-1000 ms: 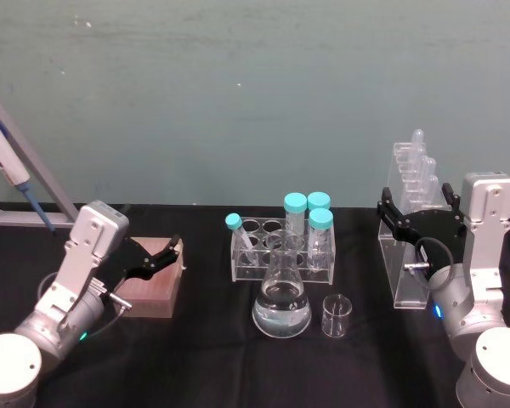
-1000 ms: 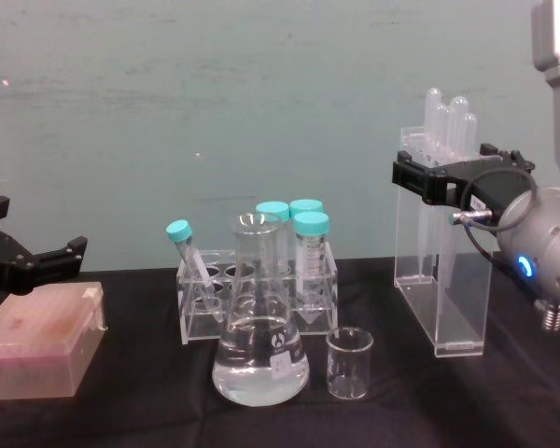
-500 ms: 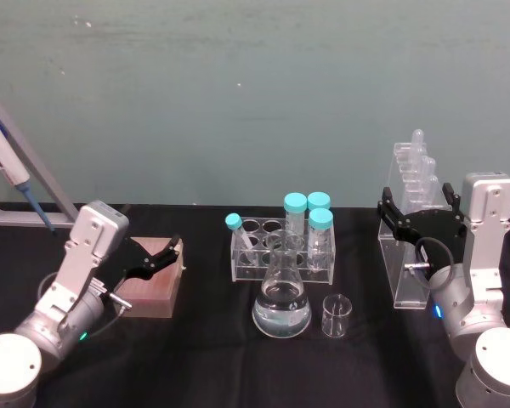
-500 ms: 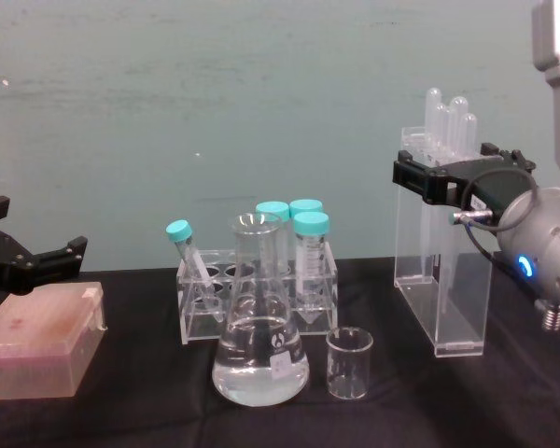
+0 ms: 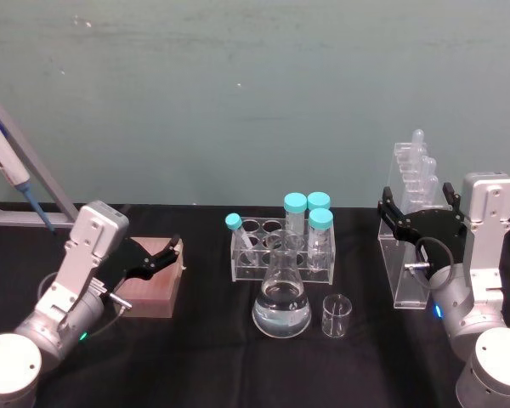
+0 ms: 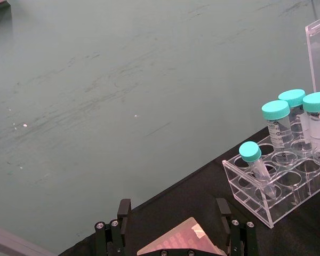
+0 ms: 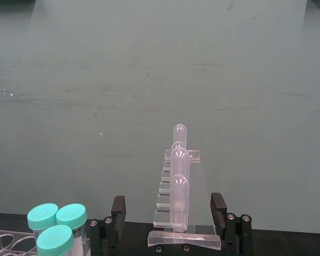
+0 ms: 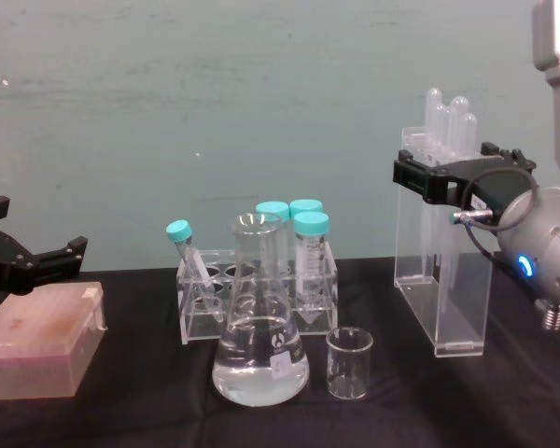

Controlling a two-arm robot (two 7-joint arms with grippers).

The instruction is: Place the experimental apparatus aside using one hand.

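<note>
Next, my right gripper grabs the tall stand by its upper part (image 8: 426, 159) to keep it upright, since loose pipettes stick up high out of the stand.
The tall clear acrylic stand (image 5: 408, 255) with plastic pipettes stands at the right of the black table. My right gripper (image 5: 415, 208) is open, its black jaws straddling the stand's upper part, one on each side. The right wrist view shows the stand (image 7: 180, 213) between the fingers (image 7: 117, 208) with gaps. A conical flask (image 5: 281, 297) of clear liquid and a small beaker (image 5: 337, 316) stand at the middle front, also in the chest view as flask (image 8: 259, 355) and beaker (image 8: 348, 364). My left gripper (image 5: 166, 255) hangs open over a pink box.
A clear tube rack (image 5: 263, 255) with teal-capped tubes stands just behind the flask. The pink box (image 5: 153, 293) lies at the left under the left gripper. A pipette on a grey frame (image 5: 4, 157) leans at the far left. A teal wall closes the back.
</note>
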